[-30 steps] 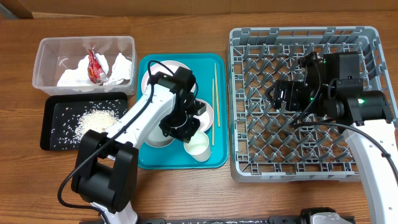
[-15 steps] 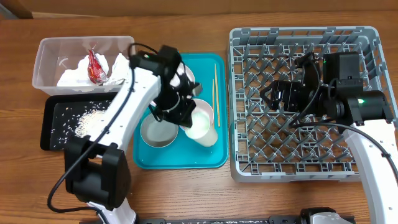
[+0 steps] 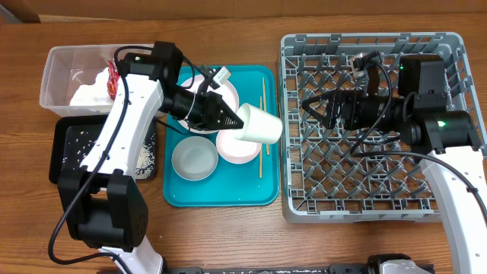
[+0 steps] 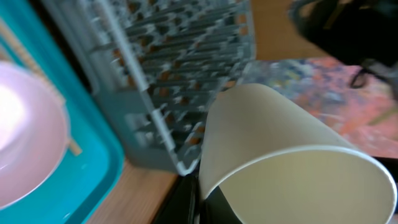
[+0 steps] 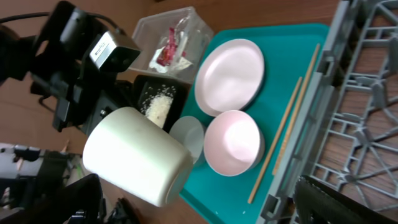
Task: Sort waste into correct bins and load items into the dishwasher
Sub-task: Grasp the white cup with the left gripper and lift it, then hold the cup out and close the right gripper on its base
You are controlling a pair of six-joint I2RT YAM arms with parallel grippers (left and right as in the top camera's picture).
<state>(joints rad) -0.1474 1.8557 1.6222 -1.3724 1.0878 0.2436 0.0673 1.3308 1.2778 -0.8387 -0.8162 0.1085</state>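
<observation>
My right gripper next grabs the white cup around its base end (image 3: 272,128), opposite the rim my left gripper pinches, to load it opening-first into the rack (image 3: 426,202).
My left gripper (image 3: 230,118) is shut on the small white cup (image 3: 258,126) and holds it on its side above the teal tray's right edge, base toward the grey dish rack (image 3: 426,202). The left wrist view shows the cup (image 4: 280,149) pinched at its rim by my finger (image 4: 198,198). My right gripper (image 3: 313,106) is open over the rack's left side, pointing at the cup (image 5: 137,155), a short gap away. The plate (image 5: 230,74), two bowls (image 3: 192,158) (image 3: 237,148) and chopsticks (image 3: 263,91) lie on the tray.
The teal tray (image 3: 221,196) sits left of the rack. The clear tub (image 3: 65,61) at the far left holds napkins (image 3: 87,91) and the red wrapper (image 3: 114,76). The black tray (image 3: 72,164) below it holds rice (image 5: 158,109), partly hidden by my left arm.
My left gripper lifted the cup off the teal tray, tipped it sideways and carried it right toward the rack. My right gripper moved left toward it.
</observation>
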